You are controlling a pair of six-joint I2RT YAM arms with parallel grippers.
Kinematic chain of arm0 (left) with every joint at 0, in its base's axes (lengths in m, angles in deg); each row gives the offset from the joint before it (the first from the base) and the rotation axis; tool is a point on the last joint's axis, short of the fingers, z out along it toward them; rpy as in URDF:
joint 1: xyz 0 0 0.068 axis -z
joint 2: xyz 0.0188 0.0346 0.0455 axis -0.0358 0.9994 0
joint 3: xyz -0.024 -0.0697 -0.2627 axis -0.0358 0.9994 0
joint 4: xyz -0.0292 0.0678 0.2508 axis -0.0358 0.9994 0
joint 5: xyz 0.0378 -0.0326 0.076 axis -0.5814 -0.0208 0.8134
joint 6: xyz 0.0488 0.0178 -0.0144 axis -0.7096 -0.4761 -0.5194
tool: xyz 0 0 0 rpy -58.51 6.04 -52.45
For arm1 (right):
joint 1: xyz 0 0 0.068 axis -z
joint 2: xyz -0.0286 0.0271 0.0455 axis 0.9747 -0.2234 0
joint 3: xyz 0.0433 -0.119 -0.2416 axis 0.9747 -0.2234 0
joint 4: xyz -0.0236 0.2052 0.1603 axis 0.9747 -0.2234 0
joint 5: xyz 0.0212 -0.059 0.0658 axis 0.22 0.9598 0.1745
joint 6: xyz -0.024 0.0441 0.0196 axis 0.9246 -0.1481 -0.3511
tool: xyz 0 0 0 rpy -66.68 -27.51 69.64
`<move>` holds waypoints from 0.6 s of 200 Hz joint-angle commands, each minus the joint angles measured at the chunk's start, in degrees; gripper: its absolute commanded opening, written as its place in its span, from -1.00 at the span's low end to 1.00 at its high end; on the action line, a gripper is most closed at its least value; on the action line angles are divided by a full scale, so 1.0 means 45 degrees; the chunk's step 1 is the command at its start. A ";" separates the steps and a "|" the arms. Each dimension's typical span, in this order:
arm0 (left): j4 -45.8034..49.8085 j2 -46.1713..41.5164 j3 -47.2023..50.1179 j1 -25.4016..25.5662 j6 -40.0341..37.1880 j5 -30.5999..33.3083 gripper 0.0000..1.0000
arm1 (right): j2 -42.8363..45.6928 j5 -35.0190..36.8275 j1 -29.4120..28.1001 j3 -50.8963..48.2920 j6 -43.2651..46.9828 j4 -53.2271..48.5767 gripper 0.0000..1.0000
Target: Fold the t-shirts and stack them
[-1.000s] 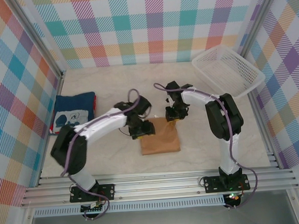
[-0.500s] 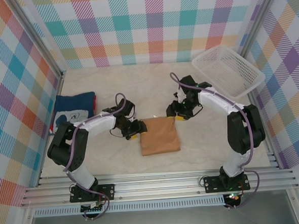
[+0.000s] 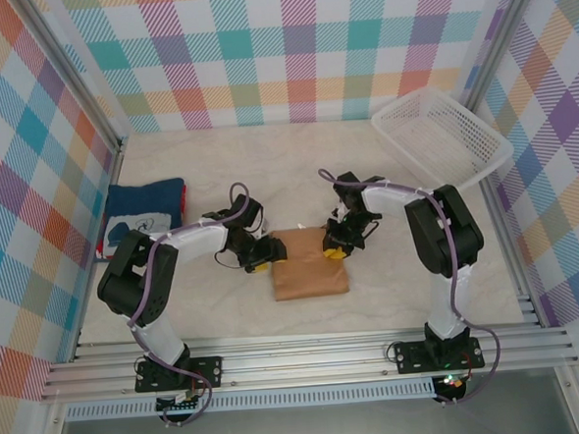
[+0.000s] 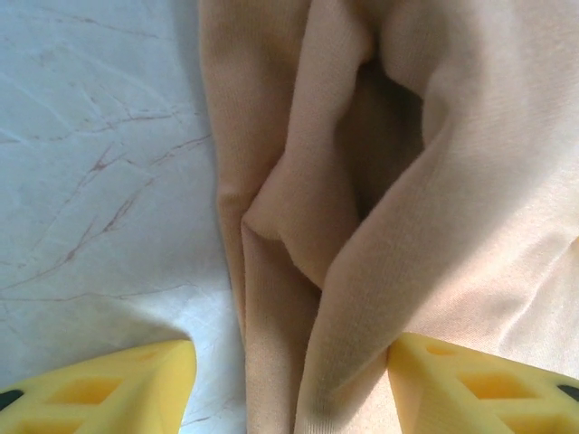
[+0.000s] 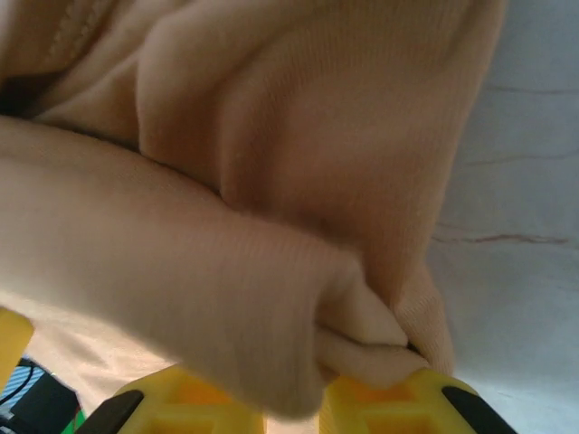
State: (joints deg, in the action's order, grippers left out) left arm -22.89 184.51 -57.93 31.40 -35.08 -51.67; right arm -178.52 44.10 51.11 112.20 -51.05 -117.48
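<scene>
My left gripper is to take hold of the tan-orange t-shirt's folded side edge (image 3: 276,261) (image 4: 296,387) next, with the layers together. It will then carry the t-shirt over to the folded clothes on the left and stack it on them.
The tan-orange t-shirt (image 3: 309,265) lies folded into a rectangle on the table between the two arms. My left gripper (image 3: 260,254) is low at its left edge. In the left wrist view it (image 4: 289,398) stands open, its yellow fingers (image 4: 99,391) set wide to either side of a folded edge of tan cloth (image 4: 380,208). My right gripper (image 3: 335,247) is at the shirt's upper right corner. In the right wrist view it (image 5: 291,407) is shut on a bunched fold of the tan cloth (image 5: 271,163). The navy t-shirt (image 3: 148,212) lies folded at the far left, its white print showing.
A white mesh basket (image 3: 440,137) stands tilted at the back right corner. Checked walls close in the table on three sides. Bare marble-look tabletop (image 3: 266,159) stretches behind the arms, and more of it (image 3: 412,288) lies to the right of the tan shirt.
The right gripper moved down and left onto the tan shirt's upper right corner and closed on the cloth. The left gripper came down at the shirt's left edge.
</scene>
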 commanded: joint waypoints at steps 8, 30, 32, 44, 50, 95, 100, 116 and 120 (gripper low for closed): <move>-0.1028 0.1526 0.0084 0.0570 0.0165 0.0338 0.16 | -0.0610 0.0800 -0.0019 -0.0132 0.0041 -0.0279 -0.60; -0.3125 0.2015 0.0291 0.0667 0.1265 0.0050 0.08 | -0.0746 0.0654 -0.0009 -0.0254 0.0024 -0.0177 -0.61; -0.3249 0.2054 0.0311 0.0667 0.1371 0.0028 0.06 | -0.0752 0.0641 -0.0014 -0.0268 0.0016 -0.0165 -0.61; -0.4122 0.2207 0.0259 0.0682 0.1933 -0.0216 0.01 | -0.0774 0.0606 -0.0026 -0.0335 -0.0026 -0.0117 -0.62; -0.4484 0.2248 0.0230 0.0696 0.2178 -0.0327 -0.01 | -0.0774 0.0536 -0.0009 -0.0385 -0.0058 -0.0064 -0.62; -0.6664 0.2781 -0.0136 0.1298 0.3400 -0.1309 -0.13 | -0.1023 -0.0130 -0.0009 -0.0299 -0.0235 0.0269 -0.66; -0.6764 0.2824 -0.0168 0.1428 0.3453 -0.1311 -0.14 | -0.1032 -0.0184 -0.0009 -0.0299 -0.0240 0.0273 -0.67; -0.7718 0.2852 0.0012 0.1602 0.3991 -0.1384 -0.13 | -0.1028 -0.0267 0.0006 -0.0294 -0.0260 0.0318 -0.67; -0.7762 0.2824 0.0033 0.1614 0.4055 -0.1332 -0.12 | -0.1033 -0.0296 0.0018 -0.0313 -0.0260 0.0309 -0.67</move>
State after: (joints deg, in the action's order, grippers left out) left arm -23.43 187.39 -58.96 31.66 -20.63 -50.73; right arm -179.68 41.28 51.29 112.31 -51.46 -116.91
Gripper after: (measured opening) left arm 0.435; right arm 0.166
